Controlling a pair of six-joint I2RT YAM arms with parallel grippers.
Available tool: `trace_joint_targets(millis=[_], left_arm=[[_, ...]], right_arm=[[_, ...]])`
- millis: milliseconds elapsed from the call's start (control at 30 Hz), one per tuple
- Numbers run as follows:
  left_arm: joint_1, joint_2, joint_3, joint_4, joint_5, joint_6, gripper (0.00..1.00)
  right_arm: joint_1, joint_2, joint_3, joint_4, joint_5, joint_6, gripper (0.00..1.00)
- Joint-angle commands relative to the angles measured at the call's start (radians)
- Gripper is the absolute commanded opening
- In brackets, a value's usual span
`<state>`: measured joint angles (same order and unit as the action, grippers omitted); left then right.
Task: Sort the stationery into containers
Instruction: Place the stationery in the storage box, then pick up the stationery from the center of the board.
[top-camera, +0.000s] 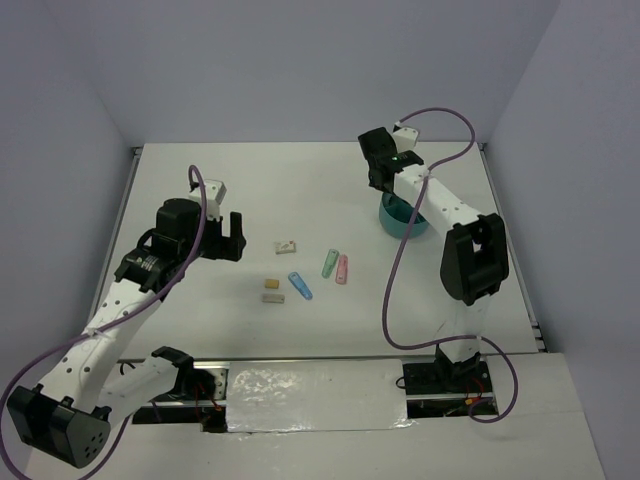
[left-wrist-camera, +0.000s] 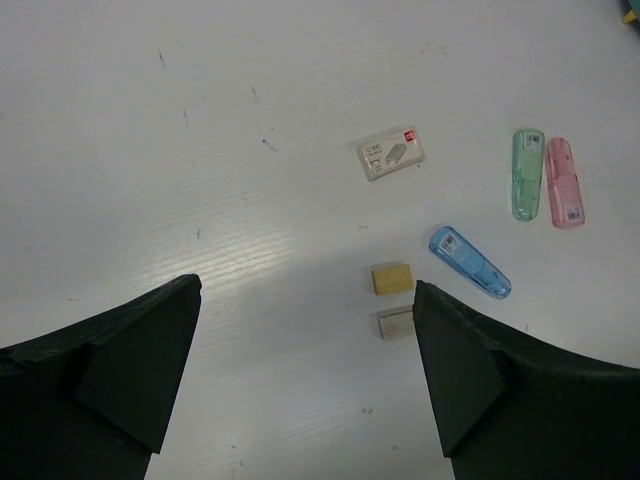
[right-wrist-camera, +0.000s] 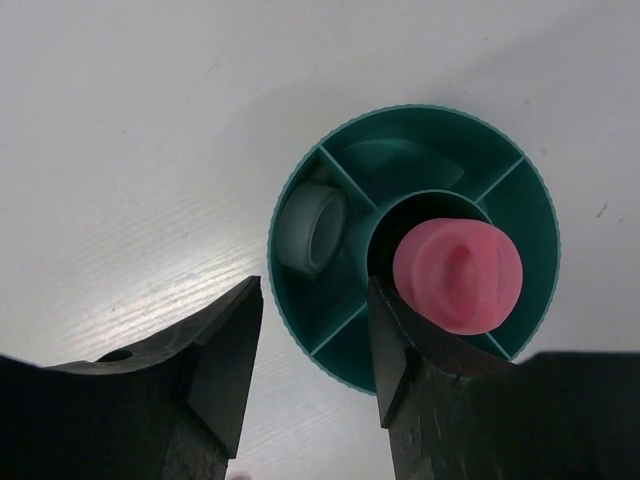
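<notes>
Next, my left gripper picks up the green capsule across its end (top-camera: 327, 272) (left-wrist-camera: 524, 206) opposite the label, which leaves the labelled end free to hand to my right gripper.
Loose stationery lies mid-table: a white eraser box (top-camera: 288, 245) (left-wrist-camera: 390, 153), a green capsule (top-camera: 329, 262) (left-wrist-camera: 526, 173), a pink capsule (top-camera: 342, 268) (left-wrist-camera: 564, 182), a blue capsule (top-camera: 300, 286) (left-wrist-camera: 468, 262), a beige eraser (top-camera: 272, 284) (left-wrist-camera: 391, 278) and a grey-white eraser (top-camera: 272, 298) (left-wrist-camera: 396, 322). My left gripper (top-camera: 228, 238) (left-wrist-camera: 308, 290) is open and empty, above the table left of the erasers. My right gripper (top-camera: 388, 190) (right-wrist-camera: 313, 290) is open and empty above the near rim of the teal tub (top-camera: 402, 224) (right-wrist-camera: 300, 310). A pink-capped case (right-wrist-camera: 457, 275) stands in its centre cup.
A greyish clear ring-shaped piece (right-wrist-camera: 310, 228) lies in one ring compartment of the tub. The right arm hides part of the tub in the top view. White walls enclose the table at the back and sides.
</notes>
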<state>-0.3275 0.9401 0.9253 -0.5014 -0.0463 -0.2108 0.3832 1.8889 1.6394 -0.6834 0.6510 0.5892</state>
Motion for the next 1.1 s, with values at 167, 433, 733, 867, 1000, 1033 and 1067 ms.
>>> trace_joint_targets(millis=[167, 433, 733, 867, 1000, 1033, 1067], left_arm=[[0.002, 0.035, 0.006, 0.024, 0.034, -0.028, 0.99], [-0.301, 0.181, 0.067, 0.056, -0.222, -0.266, 0.99], [-0.424, 0.607, 0.185, 0.273, -0.144, -0.233, 0.95], [-0.450, 0.785, 0.302, 0.281, -0.127, -0.200, 0.95], [-0.470, 0.893, 0.380, 0.270, -0.134, -0.185, 0.94], [-0.479, 0.913, 0.403, 0.262, -0.142, -0.182, 0.94], [-0.482, 0.952, 0.414, 0.256, -0.151, -0.185, 0.92]], right_arm=[[0.127, -0.224, -0.035, 0.042, -0.093, -0.158, 0.57], [0.163, -0.646, -0.482, 0.081, -0.304, -0.166, 0.65], [0.164, -0.991, -0.648, -0.022, -0.381, -0.175, 0.70], [0.161, -1.054, -0.671, -0.028, -0.413, -0.180, 0.72], [0.161, -1.064, -0.688, -0.027, -0.448, -0.189, 0.72], [0.160, -1.064, -0.690, -0.027, -0.453, -0.190, 0.72], [0.160, -1.064, -0.691, -0.022, -0.455, -0.192, 0.72]])
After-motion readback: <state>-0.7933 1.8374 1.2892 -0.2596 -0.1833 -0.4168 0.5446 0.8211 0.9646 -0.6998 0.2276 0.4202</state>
